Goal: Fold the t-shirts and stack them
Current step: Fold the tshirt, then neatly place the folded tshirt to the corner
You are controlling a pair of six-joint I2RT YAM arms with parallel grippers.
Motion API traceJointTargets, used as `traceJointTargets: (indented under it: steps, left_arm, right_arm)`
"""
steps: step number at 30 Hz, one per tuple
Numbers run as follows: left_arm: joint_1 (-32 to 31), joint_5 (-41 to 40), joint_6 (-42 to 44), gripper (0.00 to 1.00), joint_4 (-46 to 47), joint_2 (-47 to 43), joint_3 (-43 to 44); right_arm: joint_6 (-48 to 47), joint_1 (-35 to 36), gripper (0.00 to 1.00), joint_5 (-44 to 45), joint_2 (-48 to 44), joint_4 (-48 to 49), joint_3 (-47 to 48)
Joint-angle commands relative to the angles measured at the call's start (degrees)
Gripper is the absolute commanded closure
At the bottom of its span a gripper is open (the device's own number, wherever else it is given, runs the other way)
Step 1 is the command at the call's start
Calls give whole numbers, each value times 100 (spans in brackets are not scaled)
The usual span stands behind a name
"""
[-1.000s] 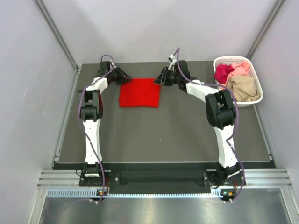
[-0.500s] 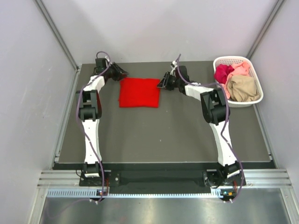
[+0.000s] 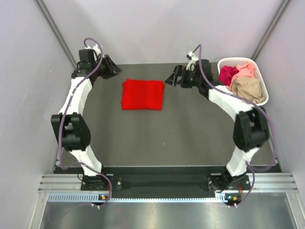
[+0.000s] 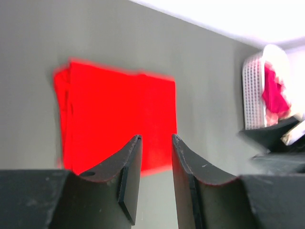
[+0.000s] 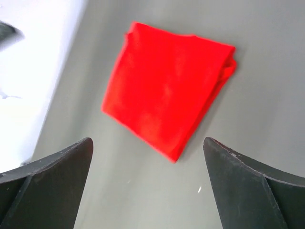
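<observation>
My left gripper grips the folded red t-shirt by the nearest side edge, layers together, next, to drag it flat for stacking.
A bright red t-shirt [image 3: 142,94] lies folded into a flat square at the back middle of the dark table [image 3: 167,138]. My left gripper [image 3: 113,72] hovers off its left side, apart from the cloth. In the left wrist view the left gripper [image 4: 157,138] shows a narrow gap with nothing in it, and the red t-shirt [image 4: 119,109] lies beyond the tips. My right gripper [image 3: 168,79] hangs off the shirt's right side. Seen from the right wrist, the right gripper [image 5: 147,140] stands wide open and empty above the red t-shirt [image 5: 167,95].
A white lattice basket [image 3: 234,60] sits at the back right corner. It holds a magenta t-shirt [image 3: 228,74], a pale pink one [image 3: 246,70] and a tan one [image 3: 249,89]. The basket [image 4: 251,81] also shows in the left wrist view. Grey walls close in on three sides.
Both arms have lifted and drawn back from the red shirt's edges, the left one leftward, the right one rightward. The right jaws have opened wide. The shirt lies as before.
</observation>
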Motion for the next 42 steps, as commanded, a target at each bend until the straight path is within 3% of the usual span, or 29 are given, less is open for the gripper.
traceJointTargets:
  steps: [1,7,12,16,22,27,34,42]
  left_arm:
    - [-550,-16,802,64,-225,-750,-1143]
    - [-1449,-386,1315,60,-243,-2139,-2128]
    - [-1512,-919,1112,47,609,-2836,-3007]
    - [-1215,-1976,1604,45,-179,-2029,-2526]
    - [-318,-1135,1719,39,56,-745,-1735]
    - [-264,-597,2070,41,-13,371,-673]
    - [-264,-728,2282,42,-548,1777,576]
    - [-264,-1009,2080,45,-427,2350,666]
  right_arm:
    - [-524,102,0,67,-1239,-554,-636]
    - [-542,102,0,445,-2771,-1214,-1533]
    - [-603,111,0,559,-3684,-1496,-2246]
    - [-718,111,0,542,-4063,-1584,-2624]
    - [-990,102,0,753,-4214,-1750,-2634]
    - [-1052,102,0,753,-4091,-1698,-2668]
    - [-999,102,0,797,-4038,-1540,-2818]
    - [-955,93,0,612,-3749,-1364,-2625]
